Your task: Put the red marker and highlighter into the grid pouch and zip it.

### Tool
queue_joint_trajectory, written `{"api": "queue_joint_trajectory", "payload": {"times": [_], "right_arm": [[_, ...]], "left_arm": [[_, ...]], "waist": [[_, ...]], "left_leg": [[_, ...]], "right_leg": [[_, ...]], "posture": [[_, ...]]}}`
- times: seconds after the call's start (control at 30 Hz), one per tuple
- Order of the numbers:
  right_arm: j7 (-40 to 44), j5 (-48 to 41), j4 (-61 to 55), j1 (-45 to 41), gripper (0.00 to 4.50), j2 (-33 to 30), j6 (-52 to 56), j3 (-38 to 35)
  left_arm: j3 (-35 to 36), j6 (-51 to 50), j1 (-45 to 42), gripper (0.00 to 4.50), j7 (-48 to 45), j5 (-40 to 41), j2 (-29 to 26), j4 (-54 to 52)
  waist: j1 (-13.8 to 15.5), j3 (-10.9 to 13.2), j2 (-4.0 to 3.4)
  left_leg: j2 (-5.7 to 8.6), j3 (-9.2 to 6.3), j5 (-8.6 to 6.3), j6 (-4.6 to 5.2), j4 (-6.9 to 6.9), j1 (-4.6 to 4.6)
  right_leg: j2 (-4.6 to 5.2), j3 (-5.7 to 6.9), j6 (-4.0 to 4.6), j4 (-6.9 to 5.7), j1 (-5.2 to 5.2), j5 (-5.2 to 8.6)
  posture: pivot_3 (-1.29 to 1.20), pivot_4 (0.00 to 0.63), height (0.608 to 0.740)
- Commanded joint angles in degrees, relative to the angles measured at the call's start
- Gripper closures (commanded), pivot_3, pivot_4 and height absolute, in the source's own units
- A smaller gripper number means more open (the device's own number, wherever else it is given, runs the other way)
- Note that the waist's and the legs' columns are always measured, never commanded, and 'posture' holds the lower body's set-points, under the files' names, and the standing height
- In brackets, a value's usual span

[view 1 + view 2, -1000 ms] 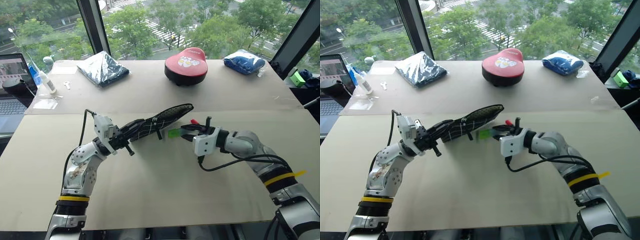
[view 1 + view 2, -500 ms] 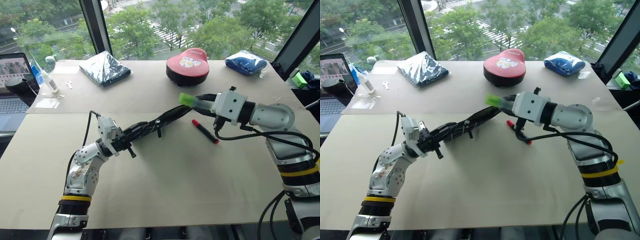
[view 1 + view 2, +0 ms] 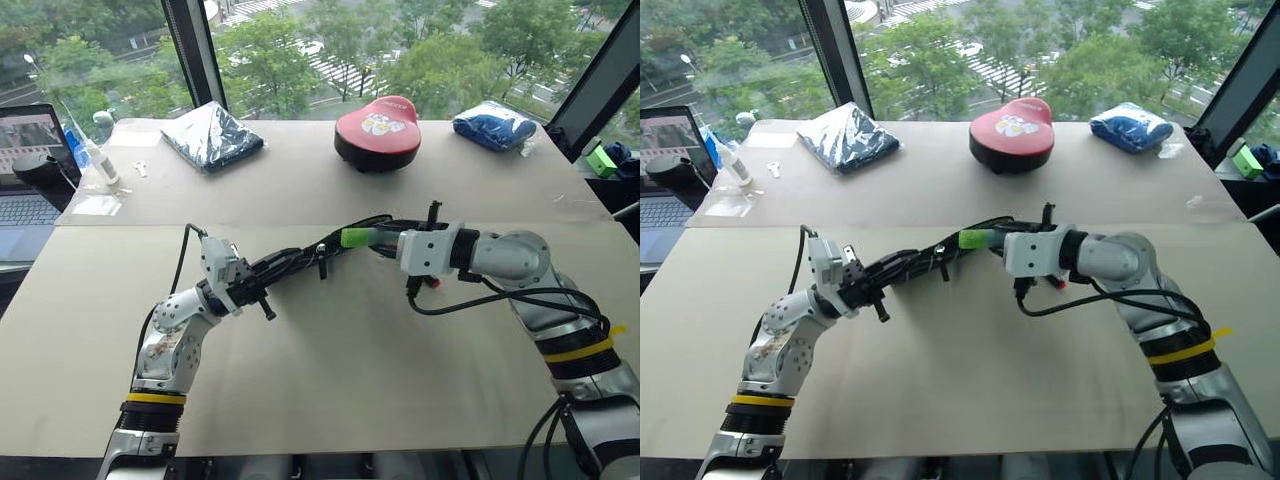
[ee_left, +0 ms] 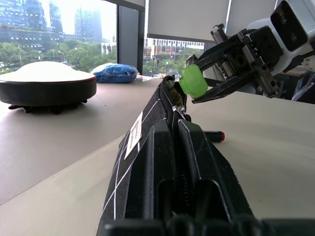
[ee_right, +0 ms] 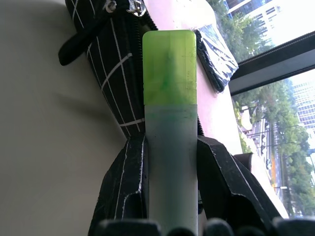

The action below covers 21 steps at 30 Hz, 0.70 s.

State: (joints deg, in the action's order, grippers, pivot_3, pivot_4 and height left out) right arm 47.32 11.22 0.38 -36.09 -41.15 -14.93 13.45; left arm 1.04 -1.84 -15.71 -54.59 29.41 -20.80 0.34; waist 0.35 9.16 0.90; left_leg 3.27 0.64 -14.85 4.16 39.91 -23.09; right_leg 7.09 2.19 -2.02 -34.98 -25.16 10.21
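Observation:
The highlighter's green cap is above the grid pouch's zipper edge [image 5: 142, 49], so my right gripper must lower it before releasing.
My left gripper [image 3: 262, 283] is shut on the near end of the grid pouch [image 3: 300, 258], a black fabric pouch with white lines, and holds it off the table with its zipper edge up. The right gripper [image 3: 385, 240] is shut on the highlighter [image 3: 358, 237], whose green cap points at the pouch's far end and sits just above it. In the right wrist view the highlighter [image 5: 170, 123] lies over the pouch [image 5: 110, 69]. The red marker [image 4: 214, 136] lies on the table beyond the pouch, mostly hidden behind my right hand in the eye views.
A red rounded case [image 3: 375, 130] stands at the back middle of the table [image 3: 330, 400]. A dark blue bagged cloth [image 3: 210, 135] lies back left and a blue bag [image 3: 490, 125] back right. A laptop [image 3: 25, 170] and a bottle [image 3: 92, 155] are at the far left.
The right gripper has lifted the highlighter from low beside the pouch, swung it high, and brought its cap to the pouch's far end. The marker stayed on the table. The left gripper kept still.

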Motion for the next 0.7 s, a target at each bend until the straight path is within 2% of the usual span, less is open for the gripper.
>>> {"api": "queue_joint_trajectory", "payload": {"times": [0.03, 0.33, 0.53, 0.7], "right_arm": [[-0.52, 1.56, -1.88, -2.39, 3.51, 0.3, -2.72, 0.04], [-0.02, 10.28, -2.28, -1.63, 3.51, -4.63, -8.89, 1.86], [-4.36, 20.62, 0.46, -3.75, 3.51, -5.72, -7.96, 1.99], [-1.98, 22.75, -0.31, -2.88, 3.51, -6.88, -5.45, 1.91]], "left_arm": [[-0.73, 0.6, 0.39, 4.5, -0.91, -0.41, -0.13, -3.31], [-1.94, 1.85, 1.15, 4.5, -2.1, -1.85, -0.16, -4.07], [-2.41, 1.97, 1.41, 4.5, -2.45, -2.35, 0.09, -4.23], [-3.0, 3.04, 2.05, 4.5, -3.06, -3.25, 0.04, -4.19]], "waist": [[-0.02, 0.0, 0.0], [0.38, 0.0, 0.0], [0.24, 0.0, 0.0], [0.25, 0.0, 0.0]], "left_leg": [[-0.04, 0.0, 0.0, -0.01, -0.02, 0.01], [0.01, 0.0, -0.05, 0.08, 0.06, -0.01], [-0.01, 0.01, -0.02, 0.04, 0.03, 0.0], [-0.01, 0.02, -0.02, 0.04, 0.03, -0.01]], "right_leg": [[-0.02, 0.01, 0.0, 0.0, 0.0, 0.0], [0.03, 0.0, 0.0, 0.04, 0.05, 0.0], [0.0, 0.0, 0.0, 0.02, 0.03, 0.0], [0.01, -0.01, 0.0, 0.03, 0.03, 0.0]], "posture": [[0.0, 0.15, 0.74], [0.0, 0.15, 0.74], [0.0, 0.15, 0.74], [0.0, 0.15, 0.74]]}}
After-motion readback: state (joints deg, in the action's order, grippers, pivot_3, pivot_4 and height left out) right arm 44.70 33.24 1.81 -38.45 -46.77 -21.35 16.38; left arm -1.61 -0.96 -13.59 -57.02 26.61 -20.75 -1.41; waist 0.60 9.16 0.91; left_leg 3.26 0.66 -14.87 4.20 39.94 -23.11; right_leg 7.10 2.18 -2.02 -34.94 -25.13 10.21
